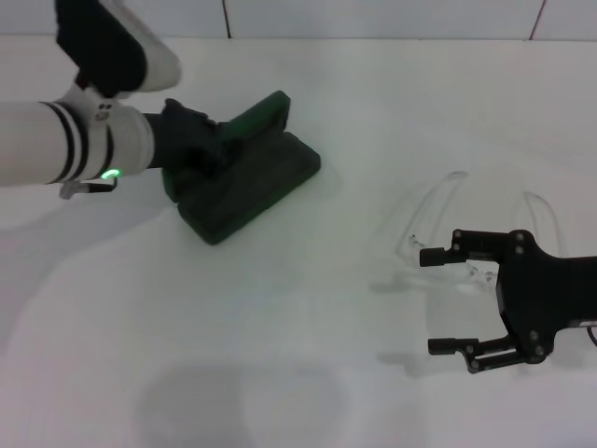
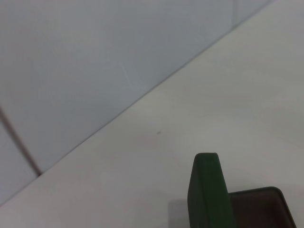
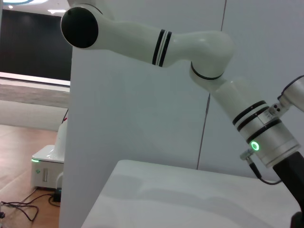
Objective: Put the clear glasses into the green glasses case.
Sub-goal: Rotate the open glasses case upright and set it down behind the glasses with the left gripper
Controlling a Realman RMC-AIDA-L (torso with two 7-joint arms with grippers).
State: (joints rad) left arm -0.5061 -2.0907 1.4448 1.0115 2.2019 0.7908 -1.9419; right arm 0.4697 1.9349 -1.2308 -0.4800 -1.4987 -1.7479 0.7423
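Observation:
The green case [image 1: 266,182] is short of the table beside the clear glasses [image 1: 424,210], so it is too early to release. My left gripper moves it toward the glasses next.
The green glasses case [image 1: 266,182] lies open on the white table at the left centre, its lid [image 1: 263,115] raised on the far side. My left gripper [image 1: 191,140] is at the case's left end, against it; its fingers are hidden. The left wrist view shows the lid's edge [image 2: 206,190] and a bit of the dark lining [image 2: 259,209]. The clear glasses [image 1: 424,210] lie on the table at the right, arms pointing away from me. My right gripper [image 1: 431,301] is open, well above the lens end of the glasses, one finger [image 1: 438,256] above the frame.
The white table [image 1: 308,355] runs back to a tiled wall [image 1: 373,17]. The right wrist view looks across the table [image 3: 190,199] to my left arm [image 3: 190,42], with a white panel [image 3: 118,118] and a floor with cables [image 3: 19,206] beyond the table's edge.

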